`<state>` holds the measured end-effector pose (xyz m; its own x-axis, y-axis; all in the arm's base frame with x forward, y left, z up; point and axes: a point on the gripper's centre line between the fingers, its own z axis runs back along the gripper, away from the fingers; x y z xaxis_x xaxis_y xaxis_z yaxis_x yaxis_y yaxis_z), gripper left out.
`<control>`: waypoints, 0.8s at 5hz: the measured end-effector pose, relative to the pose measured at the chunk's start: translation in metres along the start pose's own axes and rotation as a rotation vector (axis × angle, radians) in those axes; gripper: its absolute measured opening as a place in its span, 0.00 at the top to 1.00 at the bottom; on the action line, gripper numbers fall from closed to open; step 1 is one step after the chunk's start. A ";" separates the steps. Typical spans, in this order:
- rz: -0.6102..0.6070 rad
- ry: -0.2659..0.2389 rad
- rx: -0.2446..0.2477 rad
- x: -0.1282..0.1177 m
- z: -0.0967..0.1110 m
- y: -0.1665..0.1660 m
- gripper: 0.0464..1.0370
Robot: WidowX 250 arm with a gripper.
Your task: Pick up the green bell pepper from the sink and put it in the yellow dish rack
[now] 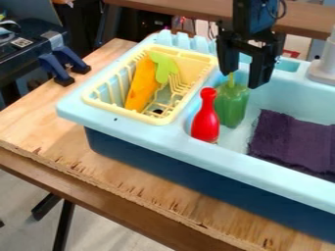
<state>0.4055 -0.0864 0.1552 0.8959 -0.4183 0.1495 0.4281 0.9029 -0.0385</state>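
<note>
My gripper will next grab the green bell pepper by its stem top to move it into the pale yellow dish rack (171, 115).
The black gripper (242, 80) hangs over the back left part of the light blue sink (154, 130), its two fingers apart. Just below it a green toy pepper (231, 105) stands upright in the basin, its stem near the left fingertip; whether they touch I cannot tell. A red bowling pin (206, 120) stands in front and to the left of the pepper. In the pale yellow dish rack (171, 115) lies an orange carrot (140, 88) with a green top (163, 67).
A dark purple cloth (291, 139) covers part of the basin floor on the right. The grey faucet base (323, 71) rises at the right back. Two blue clamps (58, 66) sit at the wooden table's (42, 115) left edge.
</note>
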 end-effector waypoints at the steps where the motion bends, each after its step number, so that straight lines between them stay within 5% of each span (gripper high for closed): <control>1: 0.021 -0.002 -0.006 -0.001 0.000 0.007 0.07; 3: 0.012 0.042 -0.031 -0.001 -0.011 0.005 0.66; 4: 0.010 0.041 -0.038 0.001 -0.012 0.002 0.81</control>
<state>0.4084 -0.0862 0.1435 0.9039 -0.4137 0.1086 0.4226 0.9030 -0.0774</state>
